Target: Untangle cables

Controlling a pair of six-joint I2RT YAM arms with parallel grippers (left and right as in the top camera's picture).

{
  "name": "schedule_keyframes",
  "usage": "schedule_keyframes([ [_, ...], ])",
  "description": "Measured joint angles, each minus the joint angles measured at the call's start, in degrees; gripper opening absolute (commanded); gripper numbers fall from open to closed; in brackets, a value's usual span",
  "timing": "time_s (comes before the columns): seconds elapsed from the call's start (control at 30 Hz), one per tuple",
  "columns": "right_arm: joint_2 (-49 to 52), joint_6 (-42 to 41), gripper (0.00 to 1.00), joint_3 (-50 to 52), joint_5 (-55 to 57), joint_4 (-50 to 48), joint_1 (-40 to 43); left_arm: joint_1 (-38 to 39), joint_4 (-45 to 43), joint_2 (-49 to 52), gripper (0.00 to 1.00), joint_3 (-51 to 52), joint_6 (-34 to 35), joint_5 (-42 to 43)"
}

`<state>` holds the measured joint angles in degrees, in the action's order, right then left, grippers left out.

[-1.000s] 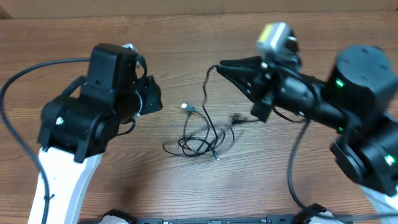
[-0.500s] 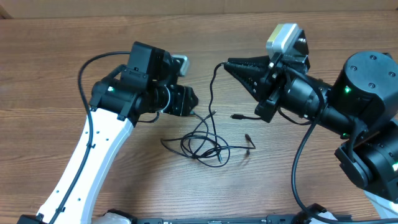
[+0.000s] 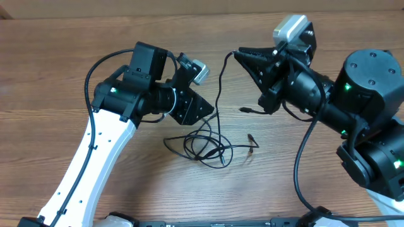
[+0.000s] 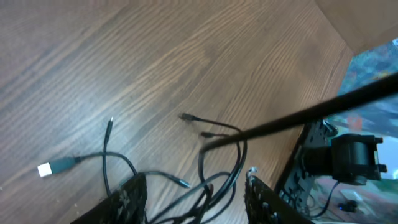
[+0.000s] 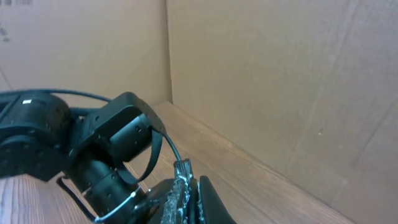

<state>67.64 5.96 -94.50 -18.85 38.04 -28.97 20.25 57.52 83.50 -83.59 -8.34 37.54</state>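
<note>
My left fingers stop short of the hanging cable's near side and would miss it now, so I should first move about 2 cm to the right, then close on it.
The thin black cables [image 3: 205, 148] lie in a loose tangle on the wooden table between the arms, with small plug tips [image 3: 252, 140] spread to the right. My right gripper [image 3: 240, 55] is raised and shut on one cable, which hangs from it down into the tangle. In the right wrist view the left arm's own cable shows beyond the tips of the right gripper [image 5: 189, 185]. My left gripper [image 3: 207, 112] sits low over the tangle's upper edge. In the left wrist view the left gripper [image 4: 196, 196] is open, with cable loops [image 4: 239, 152] between its fingers [image 4: 132, 198] and a white plug [image 4: 53, 168] at the left.
The thicker black arm cable [image 3: 95, 69] loops behind the left arm. Cardboard walls [image 5: 280, 93] stand behind the table. In the left wrist view the table edge and dark equipment [image 4: 348, 162] show at the right.
My left arm has swung in from the left to the tangle and its jaws have widened. The right gripper has drawn its cable slightly up and right, shifting the loops.
</note>
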Motion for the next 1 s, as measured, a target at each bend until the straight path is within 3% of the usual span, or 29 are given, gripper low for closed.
schedule_keyframes([
  [0.33, 0.5, -4.3, 0.04, 0.0, -5.3, -4.4, 0.0, 0.0, -7.0, 0.0, 0.49, 1.7, -1.1, 2.7],
  [0.43, 0.5, -5.0, 0.04, 0.0, -6.0, -4.5, 0.0, 0.0, -10.5, 0.0, 0.43, 4.2, -0.9, 4.6],
  [0.5, 0.5, -5.7, 0.04, 0.0, -6.4, -4.5, 0.0, 0.0, -12.8, 0.0, 0.25, 5.9, -0.3, 5.5],
  [0.53, 0.5, -6.0, 0.04, 0.0, -6.4, -4.6, 0.0, 0.0, -13.8, 0.0, 0.05, 6.9, 0.2, 5.8],
  [0.8, 0.5, -6.8, 0.04, 0.0, -6.0, -3.1, 1.0, -0.1, -15.2, 0.0, 0.04, 10.4, 1.3, 6.3],
  [1.0, 0.5, -5.0, 0.04, 0.0, -2.0, 5.7, 6.8, -3.9, -13.7, 0.0, 0.04, 10.5, 2.2, 2.9],
])
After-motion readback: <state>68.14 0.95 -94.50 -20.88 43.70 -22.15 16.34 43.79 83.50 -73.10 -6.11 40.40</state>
